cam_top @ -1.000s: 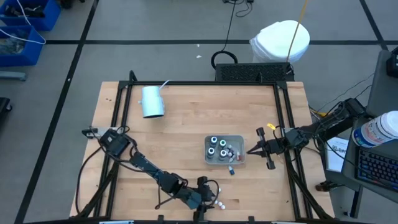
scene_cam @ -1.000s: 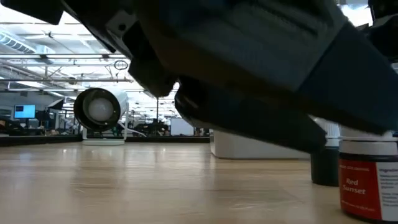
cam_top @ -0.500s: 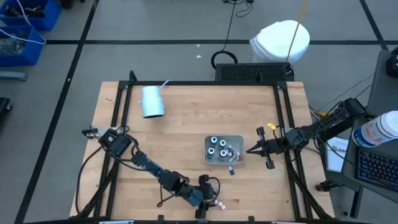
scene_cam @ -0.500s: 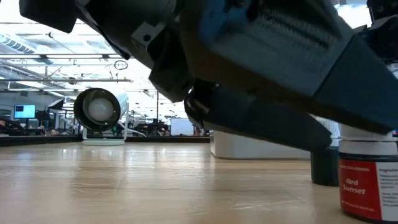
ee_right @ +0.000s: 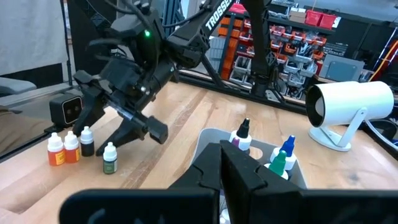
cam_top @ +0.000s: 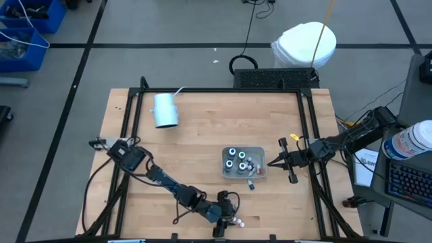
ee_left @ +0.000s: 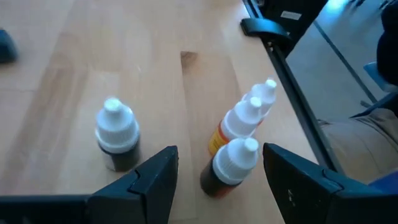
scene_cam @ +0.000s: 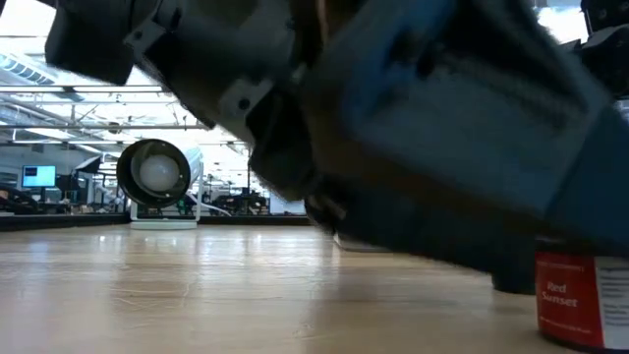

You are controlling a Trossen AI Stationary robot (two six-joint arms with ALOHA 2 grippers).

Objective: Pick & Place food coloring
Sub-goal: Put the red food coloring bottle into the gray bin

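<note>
I should next put the dark bottle in the grey tray with the others, so I need to grab the bottle with my left gripper by its white cap [ee_left: 234, 162].
Several white-capped food coloring bottles [ee_left: 245, 121] stand by the table's near edge [cam_top: 236, 219]. My left gripper [ee_left: 221, 180] is open and low over them. Its fingers stand on either side of a dark bottle [ee_left: 230, 163], two orange ones just beyond it. Another dark bottle [ee_left: 117, 134] stands outside one finger. A red-labelled bottle [scene_cam: 570, 300] shows in the low view. More jars and bottles [cam_top: 236, 160] stand in the grey tray [cam_top: 260, 151], and one bottle [cam_top: 250, 183] lies beside it. My right gripper [cam_top: 271, 163] waits, shut, right of the tray.
A pale blue lamp stands on its foot near the far left corner, its mouth showing in the low view [scene_cam: 157, 172]. A black frame rail [ee_left: 273, 50] runs close behind the bottles. Bare wood lies between the lamp and the tray.
My left gripper has crept toward the table's right and a little away from the near edge, closing in on the bottles there. In the low view it has sunk and now hides more of the red-labelled bottle. The right arm has kept still.
</note>
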